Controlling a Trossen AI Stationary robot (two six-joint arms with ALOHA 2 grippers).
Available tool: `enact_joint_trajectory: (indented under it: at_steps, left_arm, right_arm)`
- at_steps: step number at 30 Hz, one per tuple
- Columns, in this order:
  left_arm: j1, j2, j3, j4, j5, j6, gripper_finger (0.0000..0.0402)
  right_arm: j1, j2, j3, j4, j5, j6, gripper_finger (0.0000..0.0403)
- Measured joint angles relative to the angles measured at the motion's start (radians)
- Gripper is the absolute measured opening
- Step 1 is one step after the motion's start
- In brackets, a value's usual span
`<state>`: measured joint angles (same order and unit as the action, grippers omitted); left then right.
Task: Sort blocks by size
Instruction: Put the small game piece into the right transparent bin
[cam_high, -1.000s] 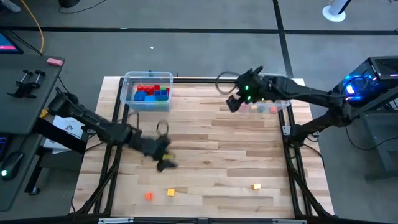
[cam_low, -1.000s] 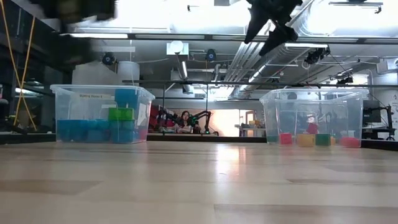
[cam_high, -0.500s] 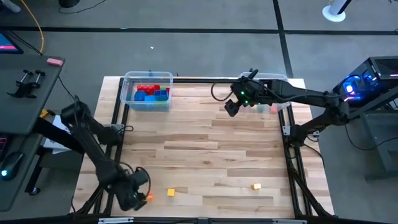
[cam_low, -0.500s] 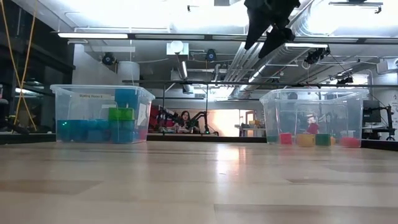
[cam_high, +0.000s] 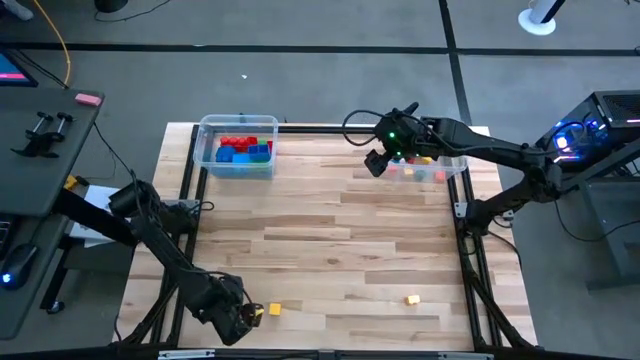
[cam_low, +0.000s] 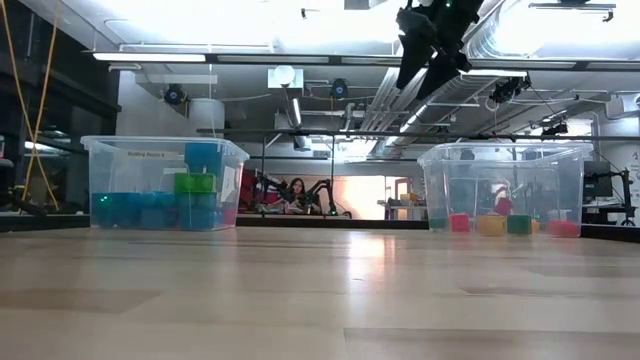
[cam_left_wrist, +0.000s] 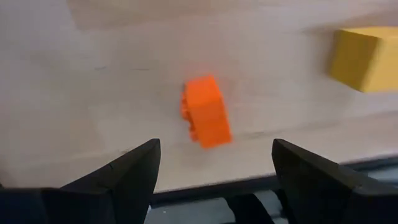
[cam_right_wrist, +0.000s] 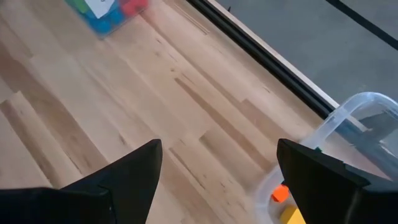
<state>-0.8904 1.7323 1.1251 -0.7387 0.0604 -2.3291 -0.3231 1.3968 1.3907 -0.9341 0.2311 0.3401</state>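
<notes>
I'd miss the orange block (cam_left_wrist: 206, 112); my left gripper must lower.
My left gripper (cam_high: 246, 314) is low at the table's near-left edge, open. A small orange block (cam_left_wrist: 206, 112) lies on the wood ahead of its fingers (cam_left_wrist: 214, 155), untouched; the gripper hides it in the high view. A small yellow block (cam_high: 274, 310) lies just to its right and also shows in the left wrist view (cam_left_wrist: 365, 50). Another yellow-orange block (cam_high: 412, 299) lies near the front right. My right gripper (cam_high: 378, 162) hangs open and empty high above the table, beside the right bin (cam_high: 432, 168); it also shows in the low view (cam_low: 432, 55).
A clear bin (cam_high: 237, 146) at the far left holds larger red, blue and green blocks. The clear bin at the far right (cam_low: 505, 188) holds small cubes. The table's near edge (cam_left_wrist: 261, 186) runs right by the left gripper. A person sits in the room far behind.
My left gripper has swung from the table's left middle down to the near-left edge, then gone a little to the right, coming up to the orange block. Its fingers stand open. The blocks on the table have not moved.
</notes>
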Motion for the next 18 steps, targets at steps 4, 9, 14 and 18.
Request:
enact_joint_trajectory:
  at_steps: [4,9,14,18]
  left_arm:
    - [0.007,0.032,0.000,-0.008,0.018,-0.001,0.0293]
    - [0.037,0.088,-0.001,-0.013,0.019,0.000,0.0293]
    - [0.055,0.124,-0.001,0.003,0.016,0.001,0.0283]
    - [0.058,0.122,-0.001,0.012,0.017,0.001,0.0224]
  right_arm:
    - [-0.012,0.000,0.000,-0.004,-0.003,-0.009,0.0314]
    - [-0.013,0.000,0.000,-0.003,-0.003,-0.009,0.0314]
    - [-0.013,0.000,0.000,-0.004,-0.003,-0.009,0.0314]
    - [-0.013,0.000,0.000,-0.005,-0.003,-0.009,0.0314]
